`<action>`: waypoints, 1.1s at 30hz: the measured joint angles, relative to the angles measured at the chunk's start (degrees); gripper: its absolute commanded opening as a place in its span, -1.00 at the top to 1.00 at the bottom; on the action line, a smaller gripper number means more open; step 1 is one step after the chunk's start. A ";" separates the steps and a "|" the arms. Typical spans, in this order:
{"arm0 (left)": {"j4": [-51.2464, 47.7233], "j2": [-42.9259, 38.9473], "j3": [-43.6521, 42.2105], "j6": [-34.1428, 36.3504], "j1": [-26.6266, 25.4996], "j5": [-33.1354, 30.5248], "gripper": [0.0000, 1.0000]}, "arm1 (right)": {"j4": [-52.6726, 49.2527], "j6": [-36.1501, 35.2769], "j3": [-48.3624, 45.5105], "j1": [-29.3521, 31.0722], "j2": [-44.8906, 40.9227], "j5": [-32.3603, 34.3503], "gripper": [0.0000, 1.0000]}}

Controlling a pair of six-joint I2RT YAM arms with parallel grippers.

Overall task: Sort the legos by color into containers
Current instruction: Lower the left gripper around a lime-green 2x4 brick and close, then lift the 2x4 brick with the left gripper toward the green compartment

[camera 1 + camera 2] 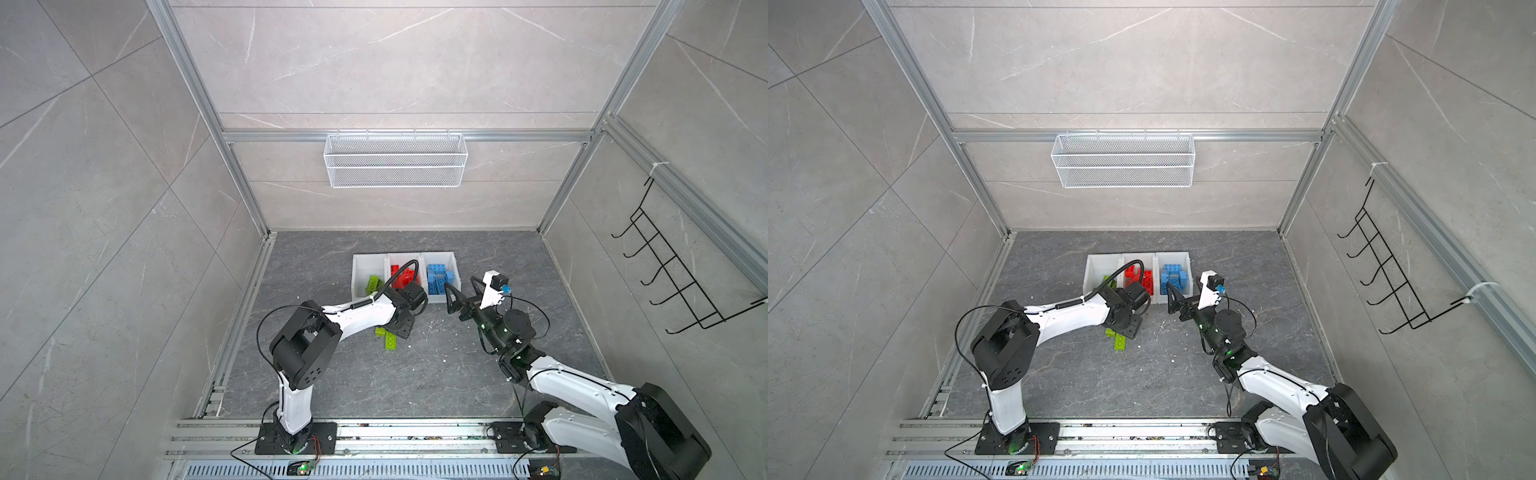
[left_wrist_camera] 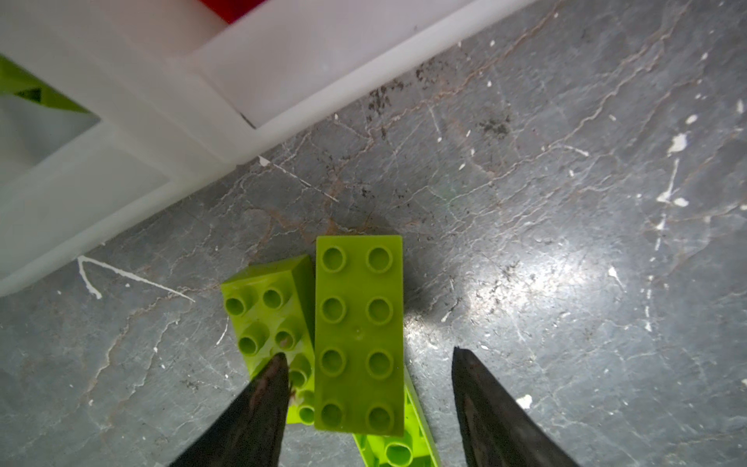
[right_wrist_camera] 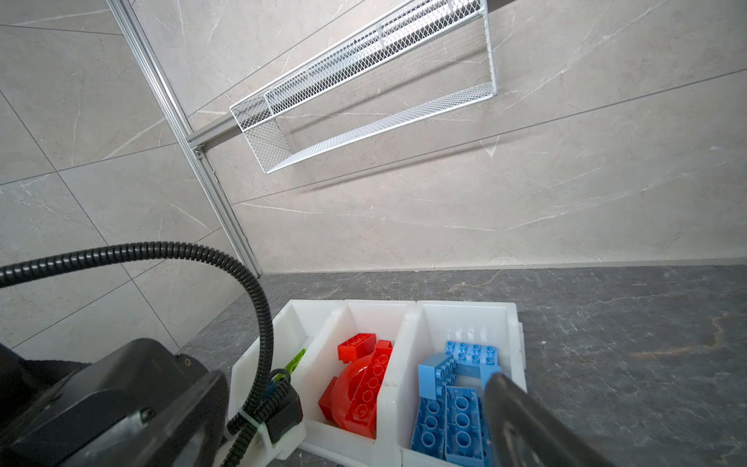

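Observation:
The brick is ready for my left gripper to close on it, as my fingers reach past the brick's near end (image 2: 358, 394) along both sides in the left wrist view.
Three lime green legos (image 1: 388, 338) lie piled on the dark floor in front of the white containers. In the left wrist view a green two-by-four brick (image 2: 359, 335) rests on top of two others (image 2: 266, 315). My left gripper (image 2: 368, 356) is open around it, with a gap on each side. The left container (image 1: 360, 266) holds green legos (image 1: 372, 283), the middle container (image 1: 405, 258) red legos (image 3: 364, 388) and the right container (image 1: 440, 257) blue legos (image 3: 452, 408). My right gripper (image 1: 451, 297) hovers open and empty before the blue container.
A white wire basket (image 1: 395, 160) hangs on the back wall, and a black hook rack (image 1: 673, 274) on the right wall. Aluminium rails (image 1: 374, 432) run along the front edge. The left arm's corrugated cable (image 3: 258, 307) arches over the containers.

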 measured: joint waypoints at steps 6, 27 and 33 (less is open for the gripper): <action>0.07 0.00 0.00 0.00 0.28 0.07 -0.27 | 0.00 -0.11 0.00 0.00 0.00 0.00 -1.00; 0.76 1.01 -0.04 -0.04 1.36 0.26 0.40 | -0.17 -0.11 0.00 0.00 0.00 0.02 -1.00; 0.20 0.17 -0.04 0.15 2.34 0.74 0.49 | -0.17 -0.11 0.00 0.00 0.00 0.02 -1.00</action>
